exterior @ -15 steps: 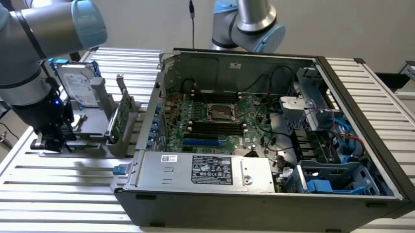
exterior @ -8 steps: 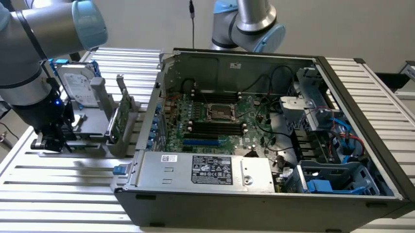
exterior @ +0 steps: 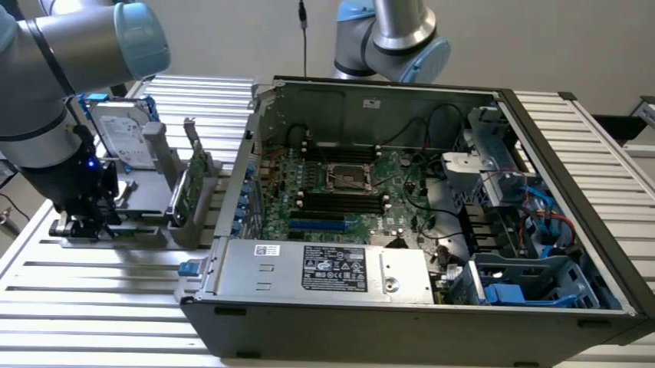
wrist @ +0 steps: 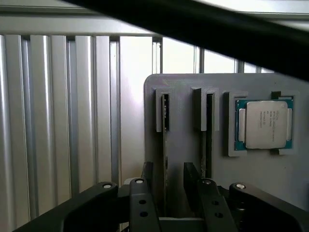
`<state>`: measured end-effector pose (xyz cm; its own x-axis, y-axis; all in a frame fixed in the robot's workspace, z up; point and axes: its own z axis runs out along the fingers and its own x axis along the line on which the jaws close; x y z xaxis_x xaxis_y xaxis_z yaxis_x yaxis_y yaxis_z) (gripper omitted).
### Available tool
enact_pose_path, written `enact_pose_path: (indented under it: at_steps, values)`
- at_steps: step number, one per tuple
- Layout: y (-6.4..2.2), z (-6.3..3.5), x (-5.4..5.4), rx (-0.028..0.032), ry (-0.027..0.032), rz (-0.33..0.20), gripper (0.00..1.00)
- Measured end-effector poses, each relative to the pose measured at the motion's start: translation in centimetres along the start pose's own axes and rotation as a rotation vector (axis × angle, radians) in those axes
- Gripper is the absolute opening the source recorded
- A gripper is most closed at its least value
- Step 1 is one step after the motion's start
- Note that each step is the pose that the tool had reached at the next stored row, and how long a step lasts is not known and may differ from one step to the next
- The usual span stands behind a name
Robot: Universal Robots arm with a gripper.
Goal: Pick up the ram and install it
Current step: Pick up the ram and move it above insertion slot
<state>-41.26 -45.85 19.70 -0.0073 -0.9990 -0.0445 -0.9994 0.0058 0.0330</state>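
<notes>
My gripper is about to grab the ram between its fingers by its exposed middle part to install it, because the holder's grey slot post wraps the ram's end.
Two ram sticks stand on edge in the slots of a grey holder. One ram stick runs between my gripper's fingers, the other ram stick stands one slot over. My gripper is open and straddles the first stick, with a gap between the stick and each finger. In the exterior view my gripper is low over the holder at the exterior view's left, beside the open computer case. The motherboard's black memory slots lie inside the case.
A processor chip sits in a pocket of the holder beside the sticks. A blue-framed hard drive and a green card with a metal bracket stand upright on the holder. Cables and a power supply crowd the case.
</notes>
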Motion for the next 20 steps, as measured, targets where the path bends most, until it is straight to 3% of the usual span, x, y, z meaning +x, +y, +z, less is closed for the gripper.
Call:
enact_pose_path:
  at_steps: [3, 20]
  values:
    - [0.0, 0.02, -0.01, 0.0, 0.0, 0.0, 0.27]
    - [-0.07, 0.12, -0.09, 0.0002, -0.0001, 0.004, 0.27]
